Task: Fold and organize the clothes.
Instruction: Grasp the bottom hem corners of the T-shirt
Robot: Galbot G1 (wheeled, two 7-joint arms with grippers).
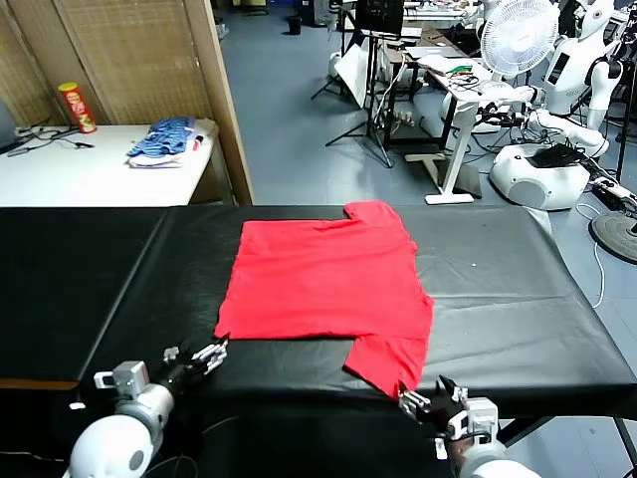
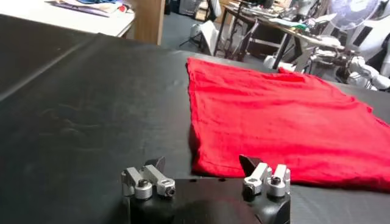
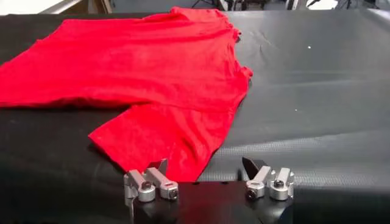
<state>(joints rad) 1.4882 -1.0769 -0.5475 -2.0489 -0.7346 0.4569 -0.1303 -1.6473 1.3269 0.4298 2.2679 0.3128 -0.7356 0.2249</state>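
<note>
The sleeve's outer edge (image 1: 411, 374) is the part my right gripper should grab next on the red T-shirt (image 1: 323, 281), to straighten the T-shirt for folding.
The red T-shirt (image 1: 323, 281) lies spread flat on the black table (image 1: 498, 289), with one sleeve (image 1: 388, 363) pointing at the front edge and the other at the far side. My left gripper (image 1: 217, 351) hovers open at the front edge, just short of the shirt's near left corner (image 2: 207, 159). My right gripper (image 1: 428, 396) is open too, low at the front edge, right by the tip of the near sleeve (image 3: 161, 137). Neither gripper holds anything. The left gripper (image 2: 203, 163) and the right gripper (image 3: 204, 163) each show their two fingertips wide apart.
A white side table (image 1: 90, 174) at the back left carries a blue-and-white fabric pile (image 1: 164, 139) and a red and yellow can (image 1: 77, 107). Behind the table stand a fan (image 1: 518, 40), tripods, desks and white robots (image 1: 557, 149). Black table surface lies bare on both sides of the shirt.
</note>
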